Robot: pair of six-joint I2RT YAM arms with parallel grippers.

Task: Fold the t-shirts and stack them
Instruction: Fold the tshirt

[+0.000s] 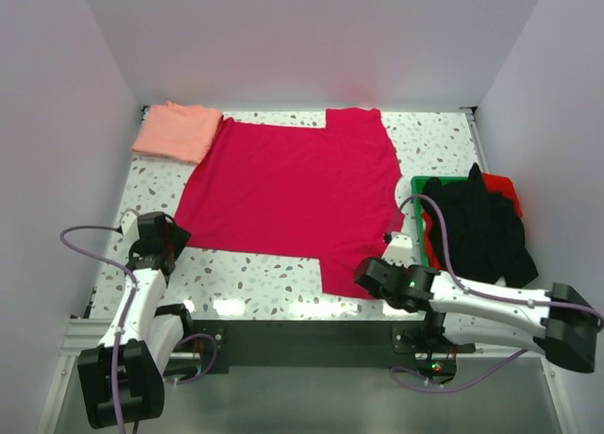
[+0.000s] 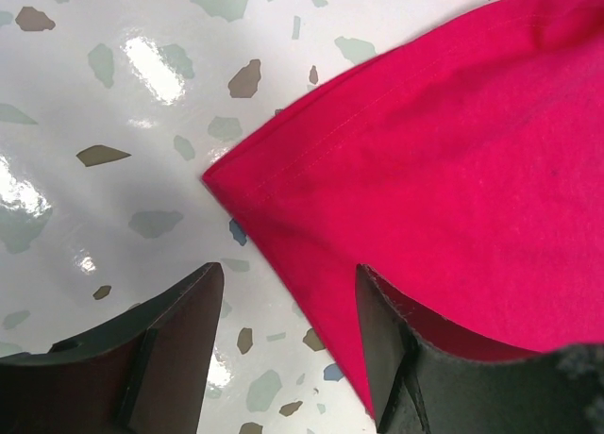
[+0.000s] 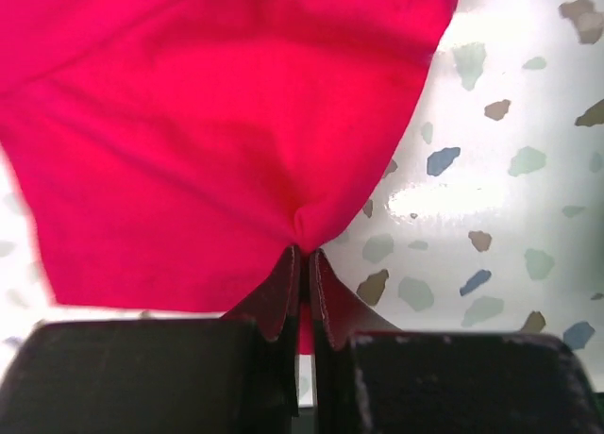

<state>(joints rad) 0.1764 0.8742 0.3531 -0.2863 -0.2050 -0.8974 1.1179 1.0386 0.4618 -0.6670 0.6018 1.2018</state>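
Observation:
The left gripper will next grab the crimson t-shirt's near edge by its hem corner [image 2: 229, 191], matching the right gripper, and this will let it fold that side over.
The crimson t-shirt [image 1: 293, 189] lies spread flat across the middle of the table. At the back left corner sits the salmon-pink t-shirt [image 1: 176, 130], folded. My left gripper [image 1: 175, 236] stands open at the red shirt's near left corner. In the left wrist view that hem corner [image 2: 283, 226] reaches between the fingers of the left gripper [image 2: 288, 275]; one finger [image 2: 396, 349] is over the cloth, the other over bare table. My right gripper [image 1: 366, 274] is shut on the shirt's near right corner, and the right wrist view shows red cloth [image 3: 217, 123] bunched at the right gripper's [image 3: 304, 255] tips.
A green tray [image 1: 419, 183] at the right holds a black garment [image 1: 481, 226] heaped over something red [image 1: 508, 191]. White walls close in the back and both sides. The near table edge [image 1: 283, 307] runs just under the shirt's lower hem.

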